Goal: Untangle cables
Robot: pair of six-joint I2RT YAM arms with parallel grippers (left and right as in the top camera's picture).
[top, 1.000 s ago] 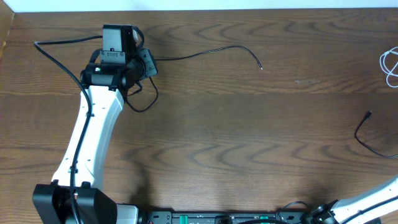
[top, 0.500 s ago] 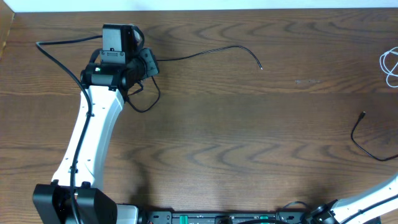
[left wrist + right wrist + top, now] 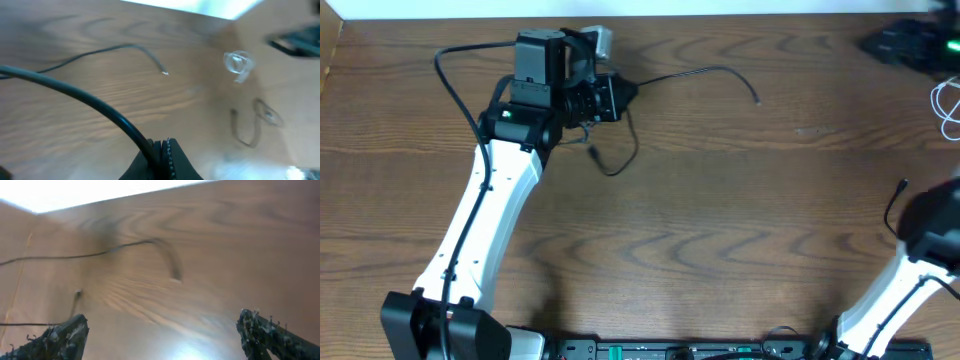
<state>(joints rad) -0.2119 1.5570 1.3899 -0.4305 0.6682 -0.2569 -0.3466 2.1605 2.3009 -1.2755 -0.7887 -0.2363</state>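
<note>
My right gripper needs to grab the black cable next by its cord between the ends. Both ends will stay loose, and the cable, already free of the others, can be carried to the right side of the table.
My left gripper is shut on a black cable at the back left of the table. In the left wrist view the cord runs in from the left and into the shut jaws. One free end lies to the right, and the other, with a plug, hangs below the gripper. A white cable is coiled at the right edge. A second black cord end lies beside my blurred right arm. My right gripper is open above bare wood, with nothing between its fingers.
The table's back edge runs close behind the left gripper. A dark blurred shape sits at the back right corner. In the right wrist view a black cord curves across the wood ahead, with a small plug nearer.
My left arm has shifted right, dragging the black cable along. My right gripper has opened wide, and the right arm has swung up into the overhead view.
</note>
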